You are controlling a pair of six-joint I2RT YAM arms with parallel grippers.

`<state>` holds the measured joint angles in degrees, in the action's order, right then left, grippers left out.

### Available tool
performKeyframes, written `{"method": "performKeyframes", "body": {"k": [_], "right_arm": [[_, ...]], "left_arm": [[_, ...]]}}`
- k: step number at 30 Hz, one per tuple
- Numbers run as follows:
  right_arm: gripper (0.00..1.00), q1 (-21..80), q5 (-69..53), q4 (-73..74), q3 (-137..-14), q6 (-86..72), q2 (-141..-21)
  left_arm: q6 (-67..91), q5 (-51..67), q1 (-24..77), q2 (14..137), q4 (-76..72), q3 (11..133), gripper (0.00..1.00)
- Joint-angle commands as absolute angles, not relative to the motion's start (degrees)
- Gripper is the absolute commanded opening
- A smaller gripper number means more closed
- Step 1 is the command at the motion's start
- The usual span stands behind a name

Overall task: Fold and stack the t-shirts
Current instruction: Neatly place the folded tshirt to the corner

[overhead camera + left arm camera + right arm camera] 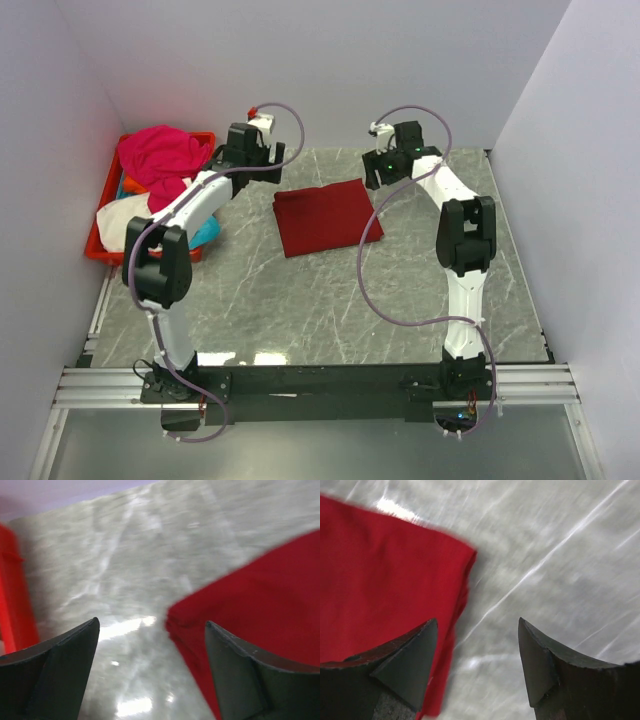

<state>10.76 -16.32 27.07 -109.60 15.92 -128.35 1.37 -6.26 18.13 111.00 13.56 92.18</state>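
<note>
The robot's right gripper should next grab the dark red t-shirt (325, 215) by its side edge facing away from the crate, with the layers together, so that the folded t-shirt can slide for stacking.
The dark red t-shirt (325, 215) lies folded into a flat rectangle on the marble table, between the two arms. My left gripper (272, 168) hovers open and empty above its far left corner; the left wrist view shows that corner of the shirt (260, 595) under the right finger. My right gripper (383, 172) hovers open and empty above its far right corner, and the shirt (385, 575) lies under the left finger in the right wrist view. A magenta t-shirt (160, 152), a cream-white one (122, 218), and bits of cyan and orange cloth lie piled in the crate.
A red plastic crate (98, 235) stands at the far left against the wall; its side shows in the left wrist view (15, 595). White walls close the table on three sides. Bare marble (330, 300) lies in front of the folded shirt.
</note>
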Motion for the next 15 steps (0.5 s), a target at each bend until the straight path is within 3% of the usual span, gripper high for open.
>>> {"method": "performKeyframes", "body": {"k": [1,4,7,15], "right_arm": [[0.72,9.84,-29.17,37.07,-115.03,9.94,-128.05],[0.72,9.67,-30.58,39.9,-115.58,8.09,-130.78],[0.72,9.67,-29.79,40.43,-114.88,6.95,-132.01],[0.73,9.58,-29.97,44.82,-116.54,5.27,-135.09]], "left_arm": [[10.52,7.09,18.98,104.33,17.22,91.24,0.89],[15.44,16.85,19.07,103.19,15.39,85.89,0.79],[18.79,20.73,19.07,103.71,12.31,81.13,0.75],[21.44,20.83,18.98,113.89,13.36,85.6,0.67]]}}
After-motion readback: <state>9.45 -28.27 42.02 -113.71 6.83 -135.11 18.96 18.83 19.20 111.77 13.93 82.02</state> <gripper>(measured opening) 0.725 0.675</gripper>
